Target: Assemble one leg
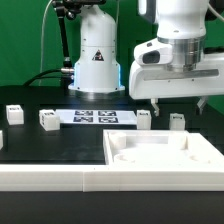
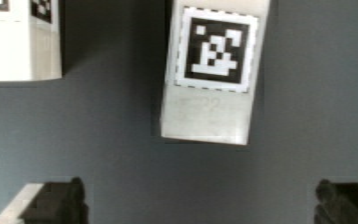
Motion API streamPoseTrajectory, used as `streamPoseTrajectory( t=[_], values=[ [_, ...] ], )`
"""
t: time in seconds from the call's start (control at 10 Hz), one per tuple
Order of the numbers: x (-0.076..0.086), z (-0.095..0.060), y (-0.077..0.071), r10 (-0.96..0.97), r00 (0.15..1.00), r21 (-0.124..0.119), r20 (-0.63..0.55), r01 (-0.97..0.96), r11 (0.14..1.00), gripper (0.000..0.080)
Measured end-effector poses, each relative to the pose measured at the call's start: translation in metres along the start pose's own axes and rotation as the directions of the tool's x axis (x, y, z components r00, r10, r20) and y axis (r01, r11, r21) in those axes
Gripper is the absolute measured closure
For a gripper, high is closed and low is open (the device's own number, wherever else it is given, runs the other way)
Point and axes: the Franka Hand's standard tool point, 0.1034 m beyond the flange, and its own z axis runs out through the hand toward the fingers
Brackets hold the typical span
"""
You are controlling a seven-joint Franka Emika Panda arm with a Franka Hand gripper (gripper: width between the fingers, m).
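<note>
My gripper takes hold of the leg by its tagged sides next, to assemble the leg onto the white square panel.
Several small white legs with marker tags stand on the dark table: one at the exterior view's far left, one left of centre, and two at the right. My gripper hangs open and empty above the two right ones. In the wrist view a leg with its black-and-white tag lies ahead of the open gripper, apart from it. A second leg shows at the picture's corner. The dark fingertips stand wide apart with nothing between them.
The wide flat white square panel with corner recesses lies at the front right. The marker board lies at the middle of the table. The robot base stands behind it. A white rail runs along the front edge.
</note>
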Motion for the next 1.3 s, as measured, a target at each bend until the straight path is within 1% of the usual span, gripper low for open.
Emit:
streamPoseTrajectory(
  t=[0.2,0.3,0.4,0.5,0.6,0.7,0.8,1.1,1.3],
  values=[
    [-0.003,0.001,0.002,0.008,0.991,-0.007,0.13,-0.007,1.0,0.0151],
    [0.0,0.001,0.002,0.012,0.986,-0.007,0.168,-0.011,1.0,0.0151],
    [-0.005,0.003,0.004,0.023,0.97,-0.014,0.24,-0.02,1.0,0.0151],
    [-0.006,0.006,0.003,0.04,0.951,-0.024,0.307,-0.034,0.999,0.0151],
    [-0.011,0.01,0.001,0.044,0.914,-0.034,0.404,-0.033,0.999,0.0151],
    [-0.007,0.016,0.0,0.045,0.898,-0.034,0.437,-0.033,0.999,0.0151],
    [-0.011,0.021,0.001,0.048,0.871,-0.039,0.488,-0.033,0.999,0.0151],
    [-0.011,0.029,-0.005,0.04,0.874,-0.039,0.484,-0.025,0.999,0.0151],
    [-0.015,0.036,-0.005,0.038,0.873,-0.042,0.486,-0.02,0.999,0.0151]
  ],
)
